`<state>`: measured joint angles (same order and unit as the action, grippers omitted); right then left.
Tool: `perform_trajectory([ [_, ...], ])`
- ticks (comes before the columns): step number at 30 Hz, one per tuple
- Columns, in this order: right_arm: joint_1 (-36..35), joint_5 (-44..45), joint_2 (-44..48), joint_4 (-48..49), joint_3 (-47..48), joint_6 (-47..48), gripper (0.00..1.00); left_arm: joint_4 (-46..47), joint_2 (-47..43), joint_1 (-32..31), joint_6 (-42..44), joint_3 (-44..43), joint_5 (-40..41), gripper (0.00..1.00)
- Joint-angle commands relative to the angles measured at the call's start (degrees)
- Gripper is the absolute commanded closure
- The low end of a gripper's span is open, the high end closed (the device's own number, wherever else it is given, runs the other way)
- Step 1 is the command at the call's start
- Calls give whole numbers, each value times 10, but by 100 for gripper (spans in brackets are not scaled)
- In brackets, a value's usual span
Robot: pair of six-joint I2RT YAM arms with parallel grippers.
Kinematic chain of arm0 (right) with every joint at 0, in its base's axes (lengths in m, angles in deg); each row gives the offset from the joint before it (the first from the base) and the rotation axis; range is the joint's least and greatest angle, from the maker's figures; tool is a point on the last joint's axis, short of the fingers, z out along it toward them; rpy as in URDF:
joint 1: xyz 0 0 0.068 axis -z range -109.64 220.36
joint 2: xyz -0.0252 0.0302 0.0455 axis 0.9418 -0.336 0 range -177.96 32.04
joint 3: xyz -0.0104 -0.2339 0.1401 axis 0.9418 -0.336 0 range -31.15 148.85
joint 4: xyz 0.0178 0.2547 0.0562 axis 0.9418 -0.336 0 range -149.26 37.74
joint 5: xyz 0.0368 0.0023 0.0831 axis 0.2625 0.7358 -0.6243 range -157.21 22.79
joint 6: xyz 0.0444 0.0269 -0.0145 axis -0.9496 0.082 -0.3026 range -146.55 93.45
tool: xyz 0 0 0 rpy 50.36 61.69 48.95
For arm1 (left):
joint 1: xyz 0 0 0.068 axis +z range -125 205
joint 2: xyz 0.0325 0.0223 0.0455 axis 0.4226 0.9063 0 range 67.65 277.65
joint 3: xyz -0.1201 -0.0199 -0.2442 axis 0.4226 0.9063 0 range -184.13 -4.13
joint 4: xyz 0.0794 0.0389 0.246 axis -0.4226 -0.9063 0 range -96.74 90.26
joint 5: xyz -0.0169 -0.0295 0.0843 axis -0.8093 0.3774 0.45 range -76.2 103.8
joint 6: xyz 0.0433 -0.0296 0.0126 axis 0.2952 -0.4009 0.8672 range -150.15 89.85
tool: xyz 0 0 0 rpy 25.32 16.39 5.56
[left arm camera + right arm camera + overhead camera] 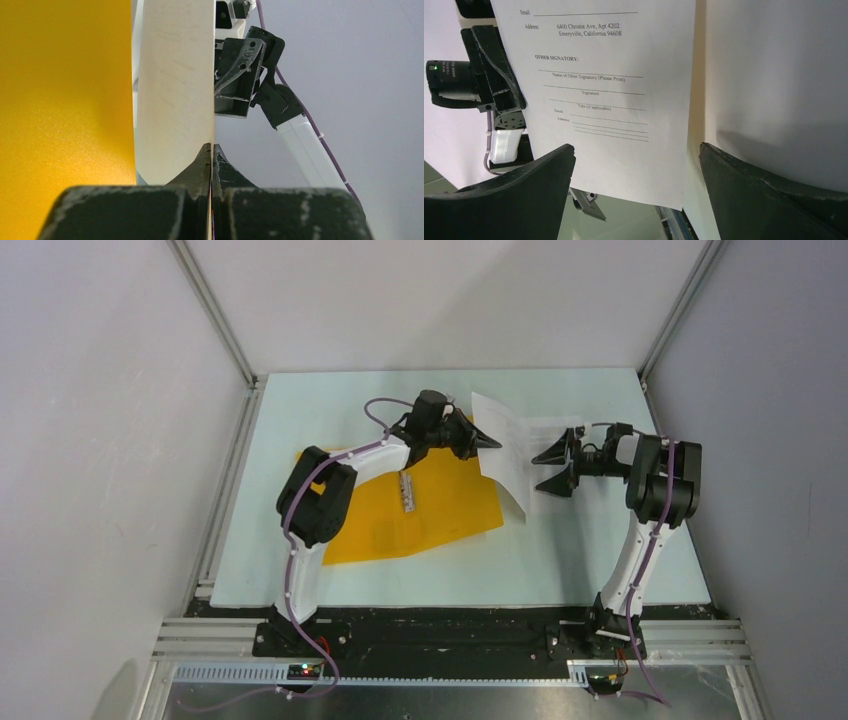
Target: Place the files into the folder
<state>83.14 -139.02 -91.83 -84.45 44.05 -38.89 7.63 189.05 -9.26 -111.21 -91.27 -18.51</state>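
Note:
My right gripper reaches the sheet and grabs its edge opposite my left gripper next, leaving the clip-side edge free to enter the folder.
The orange-yellow folder lies flat on the table with its metal clip bar showing. It fills the left side of the left wrist view. My left gripper is shut on the edge of a white printed sheet and holds it upright off the folder's right edge. The pinch shows in the left wrist view, with the sheet rising from it. My right gripper is open and empty, facing the sheet from the right. In the right wrist view the sheet hangs between its spread fingers.
The pale green table top is bounded by metal frame rails and white walls. A faint printed white patch lies flat behind the right gripper. The left arm reaches over the folder's left part.

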Motion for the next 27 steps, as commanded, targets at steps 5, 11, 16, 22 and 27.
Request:
perform_trajectory([
  [5,-27,-27,-2,31,-7,-41,1,6,-20,-4,-37,-20,-16,100],
  [11,-30,-25,-2,68,-8,-83,1,-2,-27,-15,-57,-53,-12,100],
  [16,-30,-68,-2,123,-14,-138,1,-12,-32,-14,-57,-37,-9,100],
  [22,-15,-108,15,161,-18,-183,3,-16,-27,-10,-43,-6,0,100],
  [27,5,-128,42,171,-19,-197,9,-29,-22,-9,-5,-5,8,100],
])
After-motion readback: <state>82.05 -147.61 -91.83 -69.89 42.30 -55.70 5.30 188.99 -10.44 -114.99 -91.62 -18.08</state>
